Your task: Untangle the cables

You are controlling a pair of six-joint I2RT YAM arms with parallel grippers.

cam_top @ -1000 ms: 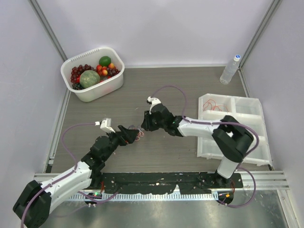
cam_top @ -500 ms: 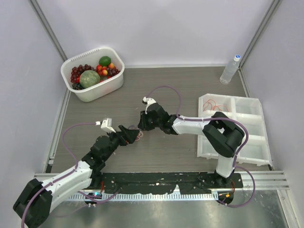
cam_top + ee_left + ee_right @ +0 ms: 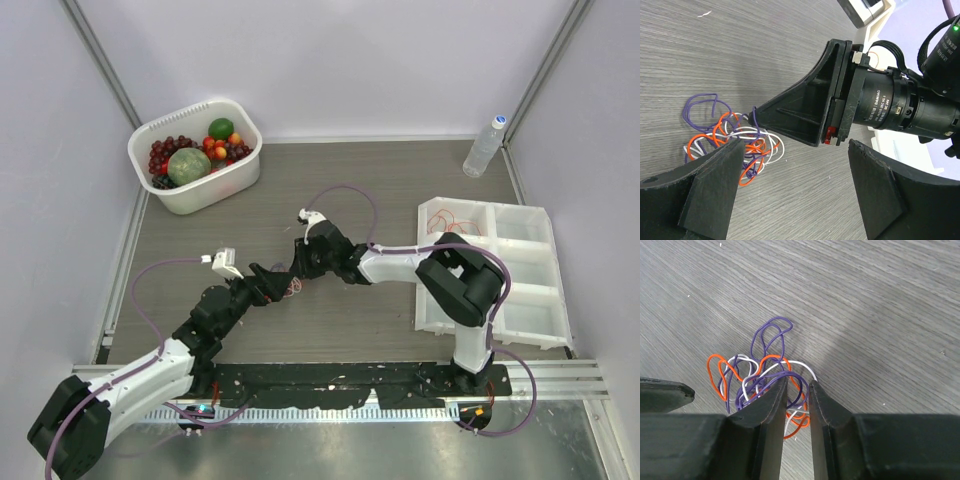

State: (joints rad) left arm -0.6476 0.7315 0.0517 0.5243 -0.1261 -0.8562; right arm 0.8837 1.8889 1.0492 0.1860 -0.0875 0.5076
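My right gripper closes now, since the loop crosses between my fingers. Closing now would catch the raised loop of a purple cable [image 3: 799,376].
The cables [image 3: 292,285] are a small tangle of thin purple, orange and white wires [image 3: 765,370] lying on the grey wooden table. My right gripper [image 3: 797,385] points down onto the tangle's right side, jaws a narrow gap apart. Wire loops cross under that gap and nothing is pinched. From the left wrist view its black tip [image 3: 756,111] touches a purple strand of the cables [image 3: 735,140]. My left gripper [image 3: 796,150] is wide open above the tangle, with wires under its fingers. In the top view the two grippers [image 3: 268,282] [image 3: 296,272] meet at the tangle.
A white basket [image 3: 240,165] of fruit stands at the back left. A water bottle [image 3: 485,145] stands at the back right. A white compartment tray [image 3: 495,270] lies on the right, with thin red wires [image 3: 452,222] in one far compartment.
My right arm has reached further left, bringing its gripper down onto the tangle. The left arm has not moved.
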